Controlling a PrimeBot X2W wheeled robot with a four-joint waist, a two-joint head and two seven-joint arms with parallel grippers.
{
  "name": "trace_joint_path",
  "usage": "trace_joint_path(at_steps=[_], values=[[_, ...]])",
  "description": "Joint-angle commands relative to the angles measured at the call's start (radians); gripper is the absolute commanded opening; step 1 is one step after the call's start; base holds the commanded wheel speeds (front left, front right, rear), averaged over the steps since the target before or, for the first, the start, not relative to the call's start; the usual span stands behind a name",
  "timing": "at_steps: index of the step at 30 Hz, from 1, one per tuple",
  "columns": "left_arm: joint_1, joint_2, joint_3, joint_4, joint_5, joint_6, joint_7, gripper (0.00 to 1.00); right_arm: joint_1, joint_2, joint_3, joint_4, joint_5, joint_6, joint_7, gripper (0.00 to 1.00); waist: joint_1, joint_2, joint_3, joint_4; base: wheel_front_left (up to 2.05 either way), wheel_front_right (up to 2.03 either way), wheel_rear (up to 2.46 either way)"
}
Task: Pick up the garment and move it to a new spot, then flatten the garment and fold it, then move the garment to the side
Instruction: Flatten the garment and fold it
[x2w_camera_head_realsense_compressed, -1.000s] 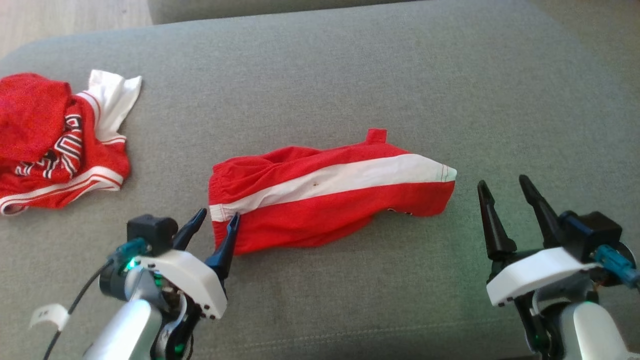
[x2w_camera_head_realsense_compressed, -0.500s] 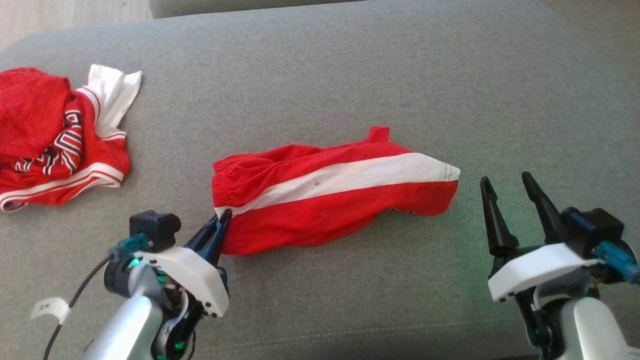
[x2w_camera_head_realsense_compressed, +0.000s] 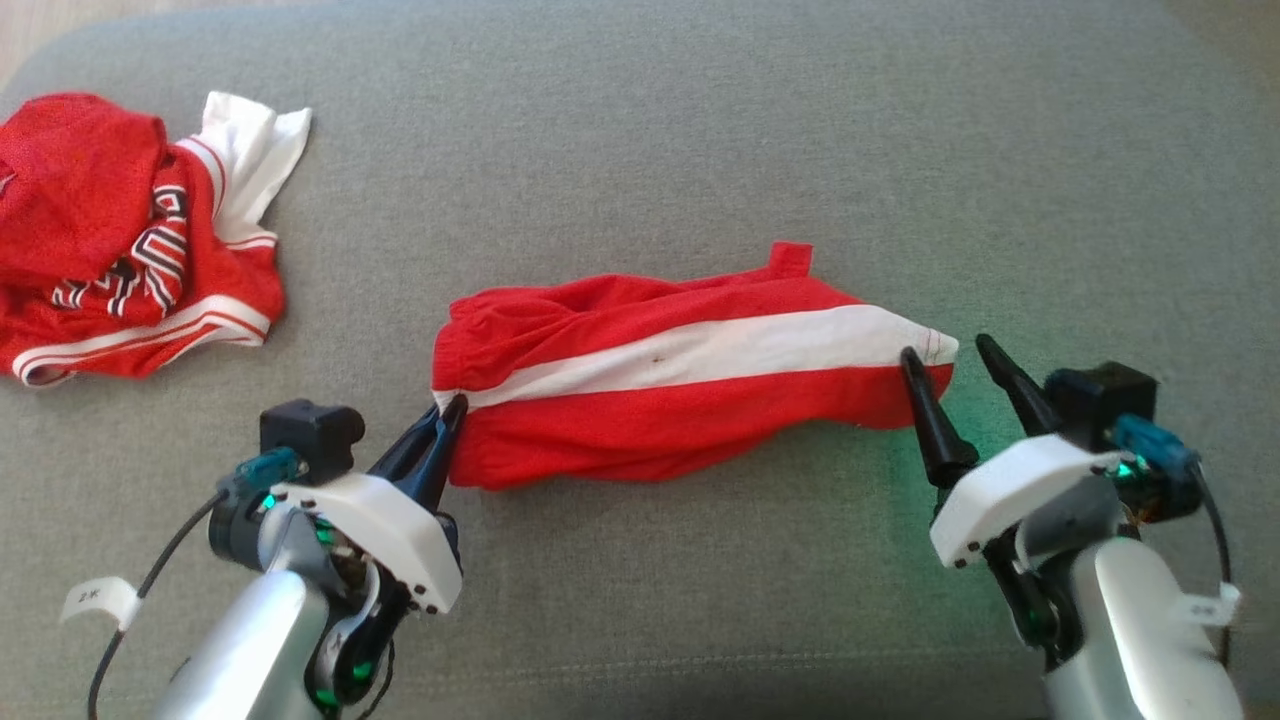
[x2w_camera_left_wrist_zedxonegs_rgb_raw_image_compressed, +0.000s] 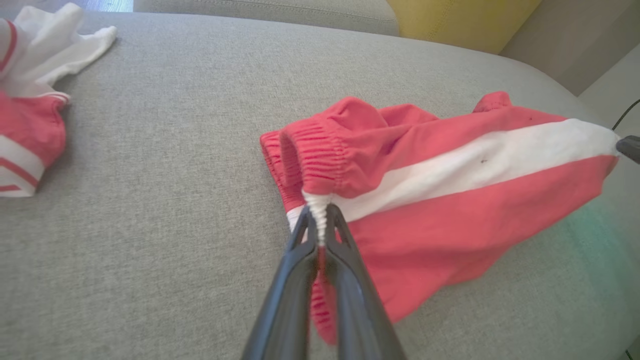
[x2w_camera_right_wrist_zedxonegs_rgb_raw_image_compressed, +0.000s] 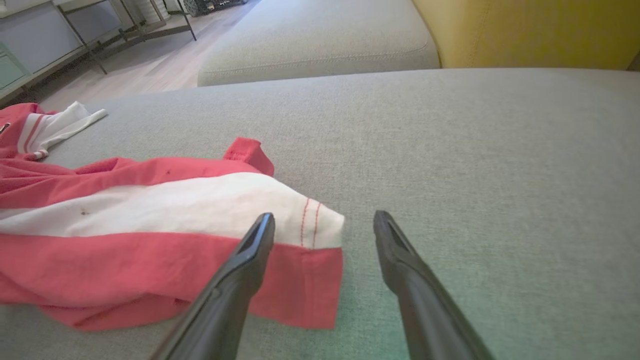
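My right gripper is about to grab the white stripe by its corner at the leg hem (x2w_camera_head_realsense_compressed: 944, 347), to spread the red shorts (x2w_camera_head_realsense_compressed: 672, 420) out flat.
The garment (x2w_camera_head_realsense_compressed: 690, 390) is a pair of red shorts with a white side stripe, lying crumpled lengthwise across the grey cushion. My left gripper (x2w_camera_head_realsense_compressed: 452, 408) is shut on the elastic waistband at the garment's (x2w_camera_left_wrist_zedxonegs_rgb_raw_image_compressed: 450, 190) left end; in the left wrist view my left gripper (x2w_camera_left_wrist_zedxonegs_rgb_raw_image_compressed: 320, 220) pinches the white band. My right gripper (x2w_camera_head_realsense_compressed: 948, 355) stands open at the hem on the right end. In the right wrist view my right gripper (x2w_camera_right_wrist_zedxonegs_rgb_raw_image_compressed: 325, 220) straddles the hem corner of the garment (x2w_camera_right_wrist_zedxonegs_rgb_raw_image_compressed: 150, 235), one finger over the cloth and one beside it.
A second pile of red and white clothes (x2w_camera_head_realsense_compressed: 130, 240) lies at the cushion's far left. The grey sofa cushion (x2w_camera_head_realsense_compressed: 700, 150) stretches wide behind the garment. A yellow cushion (x2w_camera_right_wrist_zedxonegs_rgb_raw_image_compressed: 525, 30) and another grey seat (x2w_camera_right_wrist_zedxonegs_rgb_raw_image_compressed: 320, 40) sit beyond.
My left gripper has shut on the waistband. My right gripper has moved left to the garment's hem and stays open. The camera view has shifted slightly.
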Motion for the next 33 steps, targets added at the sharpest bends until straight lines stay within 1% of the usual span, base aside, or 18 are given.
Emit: trace_joint_path(at_steps=[1,3,4,5,6,7,12,17,22,25,26,33], values=[[-0.050,0.019,0.033,-0.028,0.004,-0.005,-0.007,0.00,-0.033,-0.015,0.028,-0.023,0.006,0.004,0.003,1.00,0.0000,0.0000,0.004,0.003,0.00,0.00,0.00],[-0.055,0.018,0.031,-0.027,0.005,-0.006,-0.009,0.00,-0.046,-0.022,0.043,-0.006,0.017,0.004,0.016,1.00,0.0000,0.0000,0.010,0.006,0.00,0.00,0.00],[-0.057,0.018,0.031,-0.027,0.006,-0.006,-0.010,0.00,-0.052,-0.026,0.047,-0.001,0.021,0.004,0.018,0.97,0.0000,0.0000,0.012,0.006,0.00,0.00,0.00],[-0.059,0.019,0.030,-0.026,0.006,-0.006,-0.011,0.00,-0.056,-0.028,0.051,0.004,0.027,0.004,0.022,0.44,0.0000,0.0000,0.014,0.007,0.00,0.00,0.00],[-0.061,0.019,0.031,-0.026,0.006,-0.006,-0.012,0.00,-0.060,-0.031,0.058,0.007,0.036,0.004,0.028,0.12,0.0000,0.0000,0.016,0.007,0.00,0.00,0.00],[-0.063,0.021,0.031,-0.026,0.006,-0.006,-0.014,0.00,-0.064,-0.032,0.061,0.005,0.046,0.004,0.026,0.00,0.0000,0.0000,0.019,0.007,0.00,0.00,0.00],[-0.072,0.025,0.036,-0.028,0.004,-0.006,-0.024,0.00,-0.072,-0.045,0.062,-0.017,0.073,0.004,0.013,0.00,0.0000,0.0000,0.023,0.001,0.00,0.00,0.00],[-0.098,0.046,0.054,-0.069,0.026,0.011,-0.049,0.00,-0.084,-0.057,0.051,-0.088,0.075,0.004,-0.025,0.00,0.0000,0.0000,-0.001,-0.012,0.00,0.00,0.00],[-0.162,0.073,0.075,-0.161,0.057,0.026,-0.056,0.00,-0.119,-0.080,0.017,-0.200,0.067,0.004,-0.042,0.00,0.0000,0.0000,-0.031,-0.019,0.00,0.00,0.00],[-0.217,0.086,0.086,-0.227,0.077,0.034,-0.053,0.00,-0.153,-0.099,-0.003,-0.274,0.059,0.004,-0.038,0.00,0.0000,0.0000,-0.048,-0.022,0.00,0.00,0.00],[-0.217,0.086,0.086,-0.227,0.077,0.034,-0.053,0.00,-0.153,-0.099,-0.003,-0.274,0.059,0.004,-0.038,0.00,0.0000,0.0000,-0.048,-0.022,0.00,0.00,0.00],[-0.325,0.108,0.114,-0.389,0.113,0.056,-0.032,0.00,-0.227,-0.132,-0.061,-0.454,0.043,0.004,-0.011,0.00,0.0000,0.0000,-0.086,-0.029,0.00,0.00,0.00]])
